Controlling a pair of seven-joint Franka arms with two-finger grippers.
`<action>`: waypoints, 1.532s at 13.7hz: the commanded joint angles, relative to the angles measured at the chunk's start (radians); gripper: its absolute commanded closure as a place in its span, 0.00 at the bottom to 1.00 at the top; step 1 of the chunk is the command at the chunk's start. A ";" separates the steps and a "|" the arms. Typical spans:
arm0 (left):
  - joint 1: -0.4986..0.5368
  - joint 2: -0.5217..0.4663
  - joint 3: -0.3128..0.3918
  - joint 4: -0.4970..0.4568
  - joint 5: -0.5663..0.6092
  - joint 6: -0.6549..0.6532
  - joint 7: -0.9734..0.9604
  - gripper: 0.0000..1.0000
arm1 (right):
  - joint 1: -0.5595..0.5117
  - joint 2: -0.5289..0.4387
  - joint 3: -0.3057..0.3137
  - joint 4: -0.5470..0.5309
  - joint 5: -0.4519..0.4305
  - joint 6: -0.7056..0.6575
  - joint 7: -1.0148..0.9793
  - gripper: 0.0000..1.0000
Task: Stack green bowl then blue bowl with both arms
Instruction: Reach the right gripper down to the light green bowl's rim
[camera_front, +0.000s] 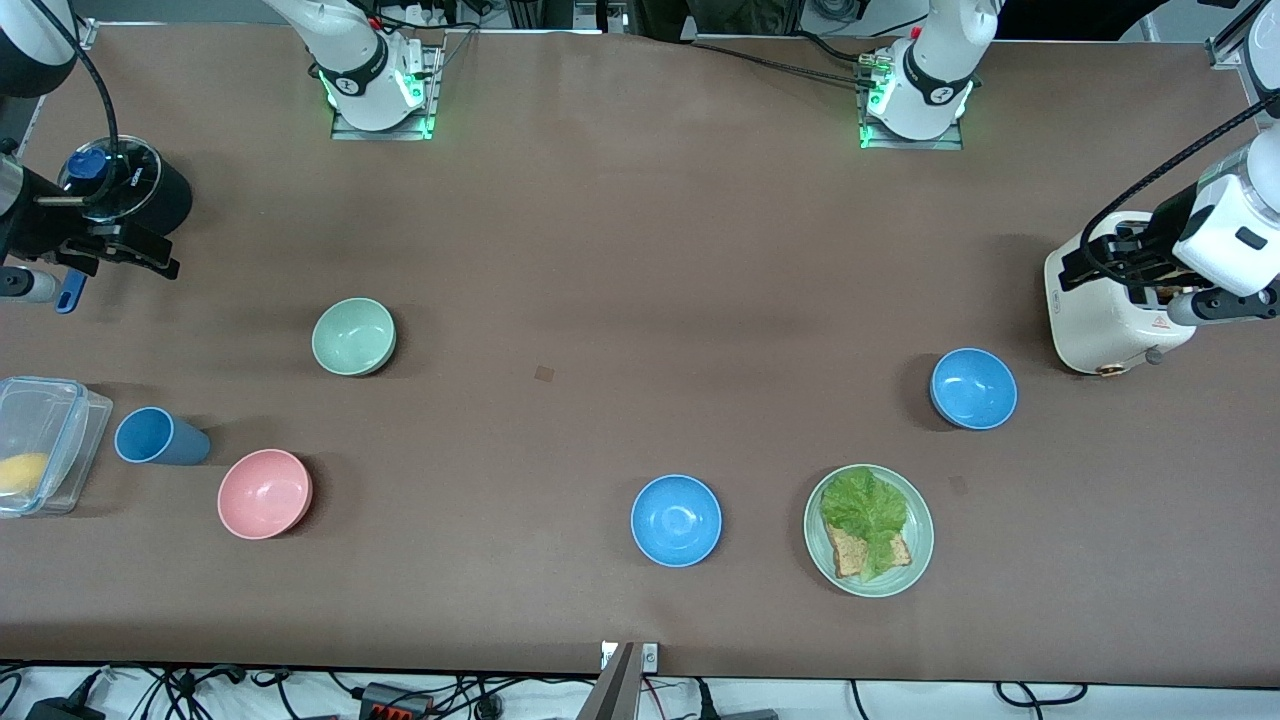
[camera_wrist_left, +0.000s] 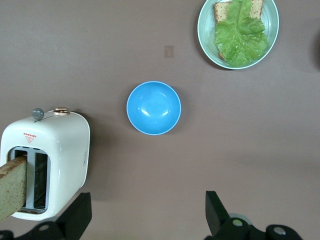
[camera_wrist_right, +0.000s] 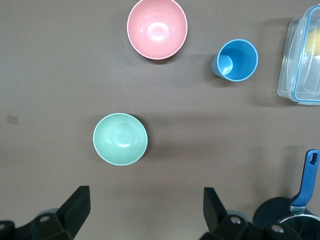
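Observation:
Next, my right gripper grabs the green bowl by its rim (camera_front: 354, 300) to set the green bowl out as the base for the blue bowl (camera_front: 973, 389).
The green bowl (camera_front: 354, 337) stands upright toward the right arm's end of the table and shows in the right wrist view (camera_wrist_right: 120, 139). Two alike blue bowls stand upright. One (camera_front: 973, 388) is near the toaster and shows in the left wrist view (camera_wrist_left: 153, 108). The other (camera_front: 676, 520) is nearer the front camera, beside the plate. My right gripper (camera_front: 120, 252) (camera_wrist_right: 145, 207) is open and empty, up in the air beside the black pot. My left gripper (camera_front: 1105, 258) (camera_wrist_left: 147, 215) is open and empty, up over the toaster's edge.
A white toaster (camera_front: 1110, 305) (camera_wrist_left: 55, 145) holds a slice of toast (camera_wrist_left: 12, 187). A green plate (camera_front: 925, 520) carries lettuce and toast. A pink bowl (camera_front: 265, 493), light blue cup (camera_front: 160, 437), clear container (camera_front: 45, 440) and black pot (camera_front: 125, 185) sit at the right arm's end.

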 joint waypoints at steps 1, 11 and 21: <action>-0.002 0.018 -0.006 0.035 -0.023 -0.025 0.002 0.00 | -0.014 0.026 0.018 -0.014 -0.014 0.000 0.015 0.00; -0.002 0.018 -0.007 0.038 -0.025 -0.043 0.002 0.00 | 0.003 0.419 0.024 -0.014 -0.006 0.080 0.021 0.00; -0.004 0.018 -0.007 0.038 -0.039 -0.057 0.001 0.00 | 0.004 0.586 0.025 -0.017 0.006 0.161 0.020 0.03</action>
